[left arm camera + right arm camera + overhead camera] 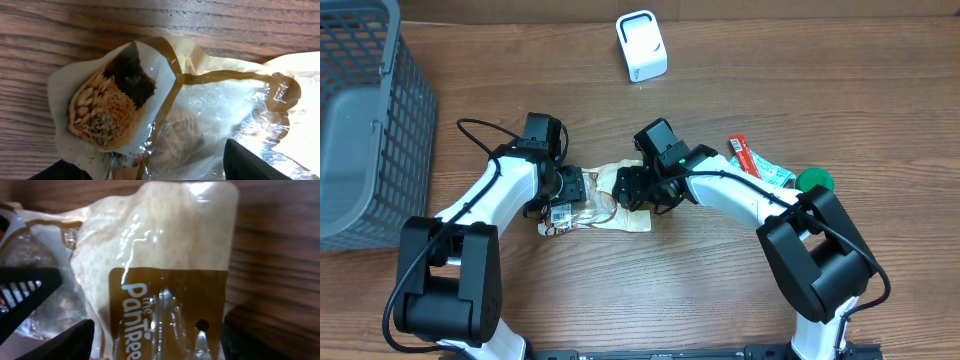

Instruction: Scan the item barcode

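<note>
The right gripper needs to leave the bag's body uncovered for the scanner, so next it needs to grab the snack bag by its brown header end.
The item is a cream and brown plastic snack bag lying crumpled on the wooden table between both arms. In the left wrist view its printed food picture faces up. My left gripper is open, with its fingers spread over the bag's left end. My right gripper is open too, its jaws standing either side of the bag's brown header with its hang hole. The white scanner stands at the back of the table, far from the bag. A barcode shows on the bag's left end, just in front of my left gripper.
A grey mesh basket fills the far left. A red packet and a green round lid lie behind my right arm. Part of the left gripper shows in the right wrist view.
</note>
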`<state>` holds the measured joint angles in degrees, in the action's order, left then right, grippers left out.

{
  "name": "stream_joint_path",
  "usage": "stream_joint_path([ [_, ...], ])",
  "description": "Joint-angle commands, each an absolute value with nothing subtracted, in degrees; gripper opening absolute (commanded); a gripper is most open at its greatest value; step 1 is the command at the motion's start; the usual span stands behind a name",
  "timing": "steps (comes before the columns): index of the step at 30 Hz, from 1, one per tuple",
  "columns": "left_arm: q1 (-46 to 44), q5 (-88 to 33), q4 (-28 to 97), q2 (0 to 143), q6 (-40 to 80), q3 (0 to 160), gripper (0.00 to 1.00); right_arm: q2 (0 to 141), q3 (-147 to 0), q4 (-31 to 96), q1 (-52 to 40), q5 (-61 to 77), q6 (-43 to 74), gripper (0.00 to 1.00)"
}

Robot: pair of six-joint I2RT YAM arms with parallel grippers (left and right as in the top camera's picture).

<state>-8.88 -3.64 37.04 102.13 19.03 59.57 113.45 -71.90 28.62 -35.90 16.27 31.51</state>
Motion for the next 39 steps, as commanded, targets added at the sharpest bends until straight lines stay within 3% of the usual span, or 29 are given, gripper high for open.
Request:
stream_joint_path([
  [1,-8.69,-4.1,37.04,102.54,17.52,59.18,0.69,115.96,-72.75,28.29,-36.05,19.57,31.46,0.83],
  [10,-8.69,-4.12,37.26,102.54,16.67,59.18,0.69,120.92,-72.71,23.88,-36.05,32.58,33.19,0.87],
  [15,-8.69,-4.1,37.26,102.54,16.64,59.18,0.69,121.58,-72.71,19.0,-36.05,38.0,33.21,0.76],
  [22,-8.69,-4.1,37.26,102.54,16.67,59.18,0.69,121.64,-72.71,17.06,-36.05,38.63,34.61,0.52],
  [27,-8.67,-4.08,37.19,102.5,16.71,59.31,0.73,121.64,-72.71,17.26,-36.05,37.12,34.0,0.25],
  [39,-4.43,-3.73,38.63,95.92,16.69,66.57,0.78,121.64,-72.71,18.09,-35.99,35.68,34.02,0.11],
])
